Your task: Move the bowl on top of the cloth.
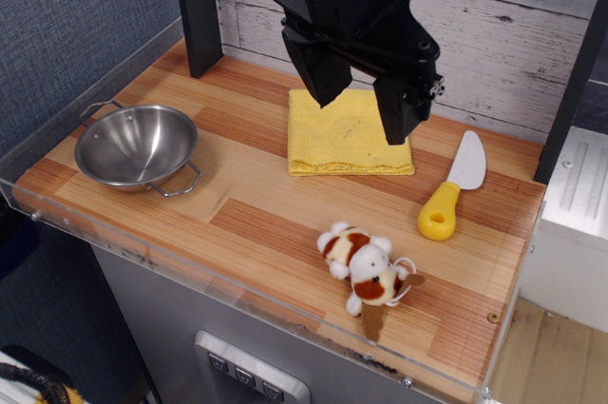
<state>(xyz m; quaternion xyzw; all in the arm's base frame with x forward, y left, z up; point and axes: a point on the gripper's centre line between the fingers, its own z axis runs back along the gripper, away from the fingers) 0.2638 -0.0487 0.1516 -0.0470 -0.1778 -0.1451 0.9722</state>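
Note:
The bowl's round body spreads wider than my open fingers. My gripper next needs to grab the bowl by its thin rim [197,133] to move it onto the cloth.
The shiny steel bowl [137,145] with two wire loop handles sits upright on the left side of the wooden table. The yellow folded cloth [342,136] lies flat near the back middle. My black gripper [363,109] hangs above the cloth, its two fingers spread apart and empty, partly covering the cloth's top and right edge. The bowl is well to the gripper's left.
A white knife with a yellow handle [452,189] lies right of the cloth. A small brown and white plush toy [366,269] lies near the front. A black post [199,9] stands at the back left. A clear rim edges the table [237,223].

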